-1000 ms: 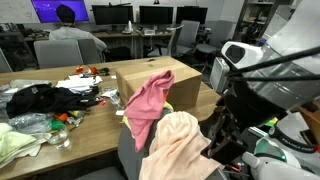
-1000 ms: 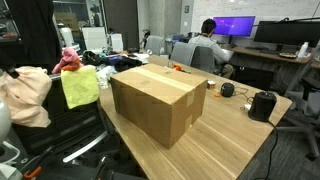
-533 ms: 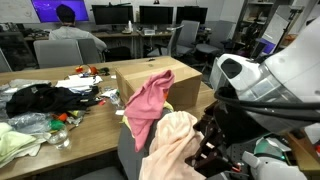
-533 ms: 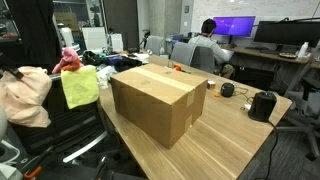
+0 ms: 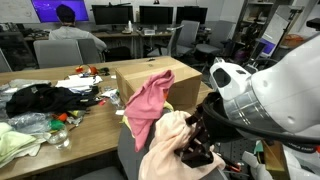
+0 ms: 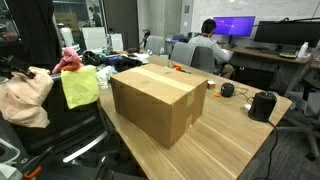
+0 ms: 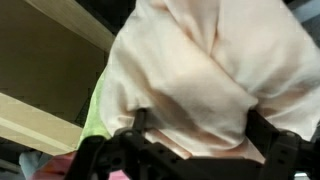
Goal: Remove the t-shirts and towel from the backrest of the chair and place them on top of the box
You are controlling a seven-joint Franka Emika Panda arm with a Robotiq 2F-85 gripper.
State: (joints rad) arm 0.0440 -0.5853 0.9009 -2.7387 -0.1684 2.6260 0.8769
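The gripper should close on the cream cloth [image 5: 170, 145] now, because the cloth's bunched folds are between its spread fingers. Closing now would hold the cloth.
A cream cloth [image 5: 170, 145] hangs on the chair backrest, with a pink t-shirt [image 5: 148, 100] beside it and a yellow-green cloth [image 6: 80, 87] next to that. All three also show in an exterior view, the cream one [image 6: 25, 95] and the pink one [image 6: 68, 60]. The cardboard box [image 6: 160, 100] stands on the wooden table, also in an exterior view [image 5: 150, 72]. My gripper [image 5: 193, 150] is pressed into the cream cloth. In the wrist view my gripper [image 7: 200, 135] has its fingers spread apart, with the cream cloth [image 7: 200, 65] bunched between them.
The table [image 6: 225, 140] holds black clothes [image 5: 40, 98], clutter and a pale green cloth [image 5: 15, 145] on one side of the box. A black device [image 6: 262, 104] sits on the other side. Office chairs, monitors and a seated person [image 5: 72, 30] are behind.
My arm has swung toward the chair and my gripper has pushed into the cream cloth, which has shifted and creased slightly. The other cloths and the box have not moved.
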